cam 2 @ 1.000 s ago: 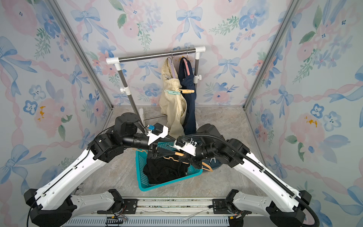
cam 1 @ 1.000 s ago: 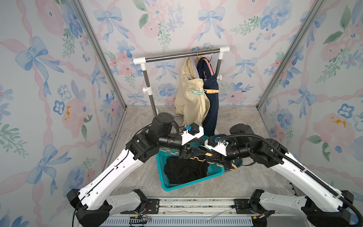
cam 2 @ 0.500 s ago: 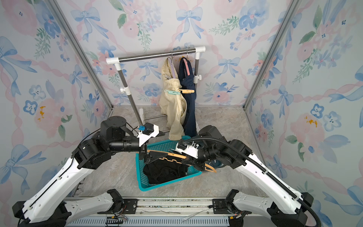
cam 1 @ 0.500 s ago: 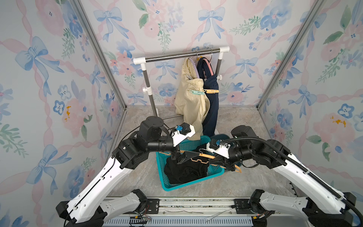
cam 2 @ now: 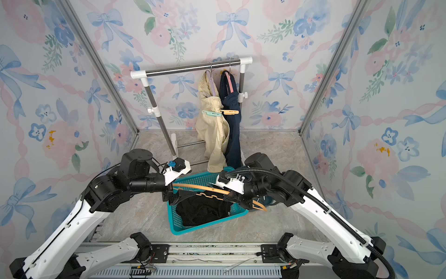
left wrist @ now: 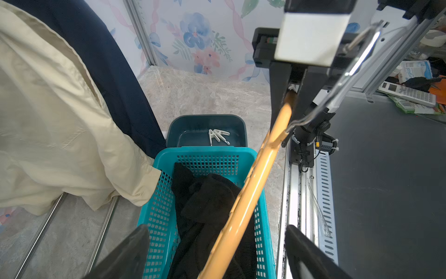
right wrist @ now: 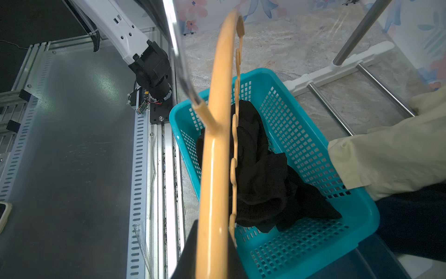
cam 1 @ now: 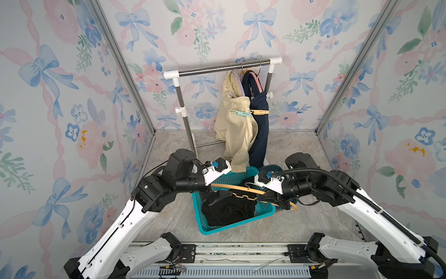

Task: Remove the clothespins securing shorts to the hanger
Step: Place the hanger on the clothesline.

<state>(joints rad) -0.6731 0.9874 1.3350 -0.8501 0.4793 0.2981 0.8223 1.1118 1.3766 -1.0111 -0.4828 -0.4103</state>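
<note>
My left gripper will grab the orange hanger's free arm, so the hook stays free to hang on the rack.
My right gripper (cam 1: 270, 196) is shut on one end of an orange hanger (cam 1: 231, 188), which it holds level over a teal basket (cam 1: 224, 229). The black shorts (cam 1: 229, 212) lie crumpled in that basket. In the left wrist view, my left gripper (left wrist: 216, 232) is open; the hanger (left wrist: 251, 190) passes between its fingers, touching neither. Cream shorts (cam 1: 234, 125) and navy shorts (cam 1: 259, 135) hang on the rack, with a mint clothespin (cam 1: 242, 113) on the cream pair and an orange clothespin (cam 1: 259, 111) on the navy. White clothespins (left wrist: 218, 135) lie in a dark bin (left wrist: 183, 125).
The clothes rack (cam 1: 217, 68) stands at the back, and its floor rails (right wrist: 333, 113) run close to the basket. The dark bin sits right behind the basket, under the hanging shorts. Patterned walls close in left, right and back.
My left arm has drawn back to the left and lower, and its jaws have opened wider. The right gripper still holds the hanger over the basket.
</note>
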